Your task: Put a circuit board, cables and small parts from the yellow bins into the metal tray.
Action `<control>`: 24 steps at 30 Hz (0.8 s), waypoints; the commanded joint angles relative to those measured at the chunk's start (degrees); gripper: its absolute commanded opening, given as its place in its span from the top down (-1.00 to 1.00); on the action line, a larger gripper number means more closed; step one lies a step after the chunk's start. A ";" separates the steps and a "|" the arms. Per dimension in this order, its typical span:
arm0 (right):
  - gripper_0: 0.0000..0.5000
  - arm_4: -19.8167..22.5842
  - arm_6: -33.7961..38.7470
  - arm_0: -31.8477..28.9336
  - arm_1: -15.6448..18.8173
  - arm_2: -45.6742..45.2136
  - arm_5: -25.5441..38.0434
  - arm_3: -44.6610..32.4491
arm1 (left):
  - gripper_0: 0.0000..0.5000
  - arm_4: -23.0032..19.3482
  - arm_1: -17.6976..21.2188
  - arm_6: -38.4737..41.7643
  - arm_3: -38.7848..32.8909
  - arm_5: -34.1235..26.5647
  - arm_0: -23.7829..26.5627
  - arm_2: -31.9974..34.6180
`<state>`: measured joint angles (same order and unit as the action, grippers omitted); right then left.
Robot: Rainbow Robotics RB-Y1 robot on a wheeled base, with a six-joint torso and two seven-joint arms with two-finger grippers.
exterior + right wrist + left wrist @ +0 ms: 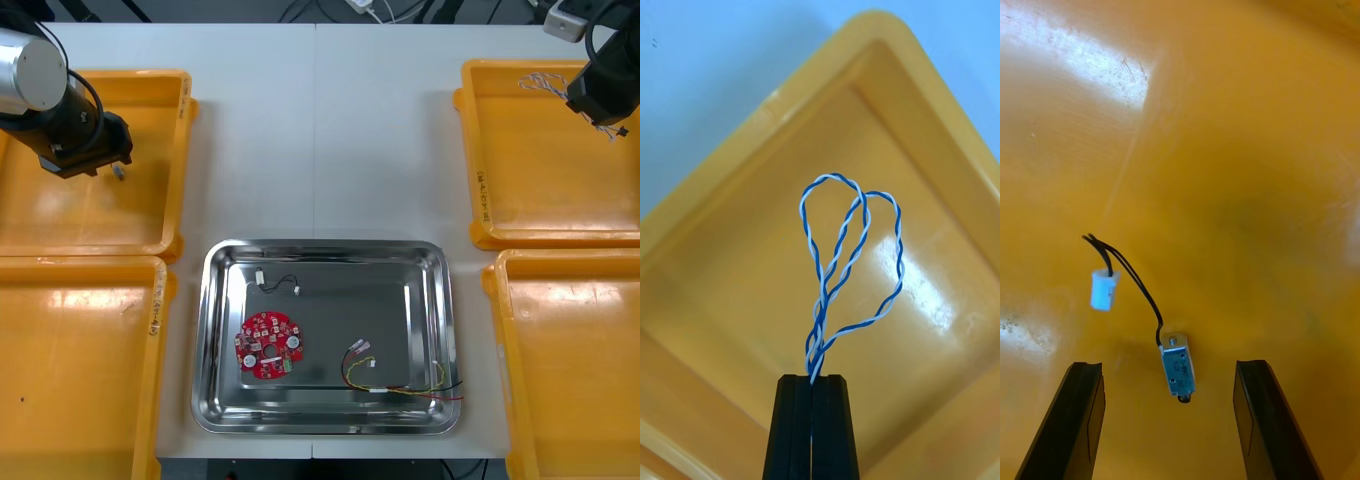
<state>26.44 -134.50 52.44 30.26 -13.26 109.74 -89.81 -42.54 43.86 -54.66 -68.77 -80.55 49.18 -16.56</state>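
Note:
My left gripper is to hold the small metal part by its boxy body (1178, 368) next. The body has flat sides that face each other, while the thin wire (1139, 281) curls slack.
My right gripper (812, 381) is shut on a twisted blue and white cable (852, 247), whose loops hang free over the far right yellow bin (730, 300). In the front view that gripper (592, 108) is above the bin's back corner, the cable (543, 84) trailing from it. My left gripper (1169, 366) stands open low in the far left yellow bin (90, 215). A small metal part (1178, 369) with a black wire and white plug lies between its fingers (1084, 397). The metal tray (215, 300) holds a round red circuit board (268, 345), a black cable (280, 285) and a red and yellow cable (400, 378).
Two more yellow bins sit at the near left (70, 370) and near right (570, 360). Bare white table (320, 140) lies between the far bins, behind the tray.

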 commanded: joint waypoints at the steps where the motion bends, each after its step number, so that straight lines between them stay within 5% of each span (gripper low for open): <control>1: 1.00 4.50 2.05 -2.86 -1.61 2.36 0.26 -7.22 | -1.00 -0.43 -1.24 -3.61 -0.14 1.89 1.88 -0.41; 24: 1.00 22.16 5.57 -11.39 -2.92 15.90 0.26 -24.10 | -1.00 -0.35 -1.94 -5.64 -0.14 3.56 -0.58 -0.41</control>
<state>47.03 -130.71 42.42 28.01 0.34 109.75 -110.87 -42.60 42.62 -54.89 -68.36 -77.90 48.82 -16.57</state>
